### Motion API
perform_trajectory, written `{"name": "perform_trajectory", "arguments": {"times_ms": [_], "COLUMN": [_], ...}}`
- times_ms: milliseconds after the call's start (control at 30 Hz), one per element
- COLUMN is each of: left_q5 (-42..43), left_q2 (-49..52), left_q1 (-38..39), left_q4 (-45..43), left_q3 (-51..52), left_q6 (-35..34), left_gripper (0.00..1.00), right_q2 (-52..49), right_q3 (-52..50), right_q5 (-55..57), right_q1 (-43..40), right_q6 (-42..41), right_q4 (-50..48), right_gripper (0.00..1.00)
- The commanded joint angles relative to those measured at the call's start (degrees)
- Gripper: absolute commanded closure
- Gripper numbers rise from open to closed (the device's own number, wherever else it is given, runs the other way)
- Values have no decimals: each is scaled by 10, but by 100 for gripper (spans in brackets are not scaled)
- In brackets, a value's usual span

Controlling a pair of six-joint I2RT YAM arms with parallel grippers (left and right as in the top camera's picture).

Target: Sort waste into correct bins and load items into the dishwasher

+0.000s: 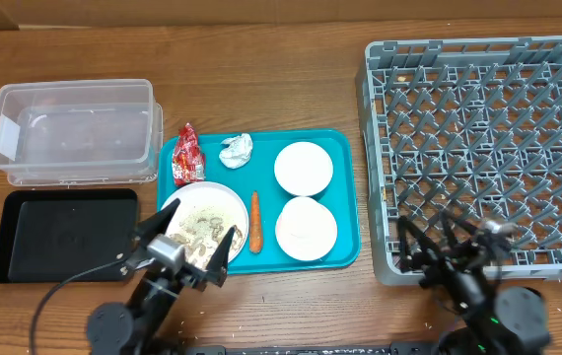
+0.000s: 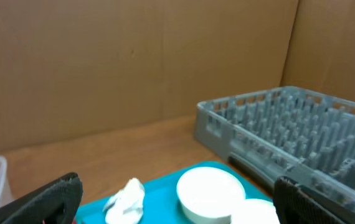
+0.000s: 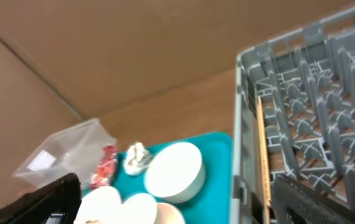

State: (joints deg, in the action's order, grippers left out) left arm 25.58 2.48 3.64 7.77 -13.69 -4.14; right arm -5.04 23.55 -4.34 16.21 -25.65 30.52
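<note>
I should next grab the white cup in the front bowl by the cup's rim with my left gripper. The cup's body then stays free for my right gripper to load it into the rack [image 1: 483, 138].
On the teal tray [image 1: 345, 197] lie a red wrapper [image 1: 188, 155], a white paper ball [image 1: 237, 150], an orange carrot [image 1: 254, 221], a white plate [image 1: 205, 219] with beige food scraps, a white bowl and, in front of it, a pale pink bowl [image 1: 304, 169] [image 1: 306, 228]. A white cup stands in the pink bowl. The clear tub [image 1: 72, 133] and black tray [image 1: 64, 235] are at the left, both empty. The grey dish rack [image 1: 483, 138] is at the right. My left gripper [image 1: 194, 235] is open above the plate's front edge. My right gripper [image 1: 427, 227] is open over the rack's front left corner.
The left wrist view shows the paper ball [image 2: 126, 200], a bowl [image 2: 210, 193] and the rack [image 2: 289, 134] ahead. The right wrist view shows the tub [image 3: 65, 152], wrapper [image 3: 106, 165], a bowl [image 3: 174, 171] and the rack wall [image 3: 249, 137]. Cardboard walls stand behind the table.
</note>
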Motion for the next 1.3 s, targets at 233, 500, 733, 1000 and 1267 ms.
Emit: {"name": "perform_trajectory", "arguments": {"times_ms": [233, 500, 733, 1000, 1267], "left_q5": [14, 14, 2, -22, -90], "left_q2": [306, 550, 671, 832, 938], "left_q1": [-2, 83, 241, 359, 371], "left_q4": [327, 490, 506, 511, 508], "left_q3": [-436, -642, -654, -654, -654], "left_q6": [-12, -64, -62, -62, -81], "left_gripper": [0, 0, 0, 0, 0], "right_q2": [-332, -489, -515, -515, -515], "right_q3": [374, 532, 553, 553, 553], "right_q5": [-9, 2, 62, 60, -24], "right_q1": [-2, -2, -7, -128, -213], "right_q6": [-10, -8, -39, -73, 7], "right_q4": [267, 299, 329, 439, 478], "right_gripper": [0, 0, 0, 0, 0]}}
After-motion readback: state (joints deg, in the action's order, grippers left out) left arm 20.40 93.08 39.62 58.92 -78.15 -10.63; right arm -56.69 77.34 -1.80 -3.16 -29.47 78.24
